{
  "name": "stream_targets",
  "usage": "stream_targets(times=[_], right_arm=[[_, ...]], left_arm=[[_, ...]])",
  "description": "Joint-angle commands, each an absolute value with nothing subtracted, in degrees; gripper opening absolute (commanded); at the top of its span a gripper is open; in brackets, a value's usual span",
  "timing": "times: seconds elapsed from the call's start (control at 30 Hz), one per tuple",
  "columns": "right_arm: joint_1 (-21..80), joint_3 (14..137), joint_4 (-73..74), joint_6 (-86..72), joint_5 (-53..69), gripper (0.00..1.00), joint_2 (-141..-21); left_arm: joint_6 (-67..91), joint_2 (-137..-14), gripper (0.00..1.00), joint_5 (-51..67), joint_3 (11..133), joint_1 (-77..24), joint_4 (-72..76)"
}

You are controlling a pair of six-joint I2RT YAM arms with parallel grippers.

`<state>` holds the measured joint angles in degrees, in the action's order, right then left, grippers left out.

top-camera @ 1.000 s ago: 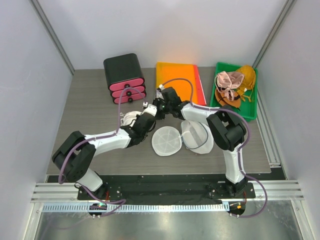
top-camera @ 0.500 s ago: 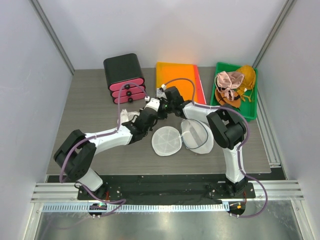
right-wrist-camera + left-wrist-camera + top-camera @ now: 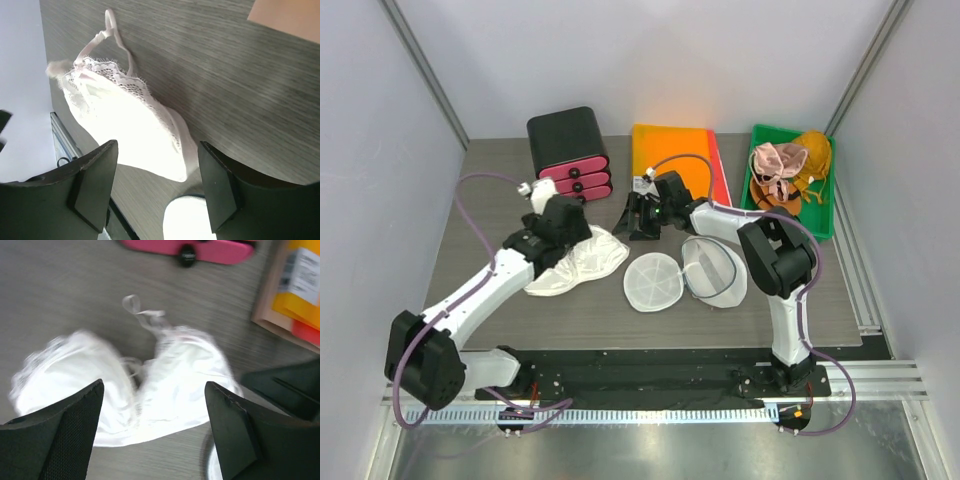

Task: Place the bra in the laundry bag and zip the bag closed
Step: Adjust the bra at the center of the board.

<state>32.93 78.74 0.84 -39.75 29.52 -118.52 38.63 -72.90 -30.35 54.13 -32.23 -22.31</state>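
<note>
I should next pick up the bra [image 3: 578, 265] with my left gripper by the cup farther from the laundry bag, and leave the nearer cup to my right gripper for folding.
The white lace bra [image 3: 578, 265] lies spread flat on the table, left of the laundry bag. The laundry bag [image 3: 653, 282] is a white mesh clamshell lying open, its second half [image 3: 713, 272] to the right. My left gripper [image 3: 563, 232] hovers over the bra's far edge, open and holding nothing. In the left wrist view the bra [image 3: 165, 375] lies below the left gripper [image 3: 154, 390]. My right gripper [image 3: 638, 220] stands open just beyond the bag, at the bra's right edge. In the right wrist view the bra [image 3: 125, 120] and the bag's rim [image 3: 187, 220] show past the right gripper [image 3: 157, 147].
A black drawer unit with pink fronts [image 3: 570, 155] stands at the back left. An orange folder with a labelled spine [image 3: 675, 160] lies behind the right gripper. A green bin [image 3: 825, 215] at the back right holds several garments. The near table edge runs just past the bra.
Both grippers opened and let go of the bra, which now lies spread on the table. The left arm swung away to the left; the right gripper barely moved.
</note>
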Motion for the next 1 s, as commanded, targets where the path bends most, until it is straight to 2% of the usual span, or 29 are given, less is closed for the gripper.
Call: stream_targets(times=[0.0,0.07,0.2,0.4,0.53,0.6,0.8,0.9,0.97], right_arm=[[33.8,78.8,0.3,-38.3,30.3,0.71,-113.1],[34.4,78.7,0.6,-37.9,30.5,0.72,-113.0],[34.5,77.3,0.6,-36.8,30.3,0.78,-112.6],[34.5,77.0,-1.6,-37.1,32.5,0.79,-112.8],[34.5,76.6,-2.3,-37.4,32.8,0.79,-112.5],[34.5,76.5,-2.5,-37.3,32.8,0.79,-112.7],[34.5,75.9,-4.0,-38.3,33.7,0.79,-113.4],[34.5,76.0,-4.2,-38.7,33.8,0.79,-113.8],[34.5,75.9,-4.3,-38.8,33.7,0.79,-113.9]], left_arm=[[55.1,-65.5,0.79,-27.3,50.6,-24.7,-38.1],[58.9,-60.1,0.78,-27.5,47.5,-21.2,-40.2],[60.8,-52.5,0.83,-23.4,41.5,-12.0,-40.4],[63.8,-50.3,0.94,-14.9,33.7,-2.0,-37.1],[66.1,-50.5,0.87,-9.1,26.0,6.2,-29.4],[67.2,-49.3,0.80,-7.7,23.0,7.1,-22.8],[67.4,-50.4,0.77,-5.3,17.0,7.3,-8.6],[66.7,-52.8,0.76,-5.1,17.0,7.3,-6.6],[66.5,-53.5,0.71,-5.4,16.9,7.3,-6.2]])
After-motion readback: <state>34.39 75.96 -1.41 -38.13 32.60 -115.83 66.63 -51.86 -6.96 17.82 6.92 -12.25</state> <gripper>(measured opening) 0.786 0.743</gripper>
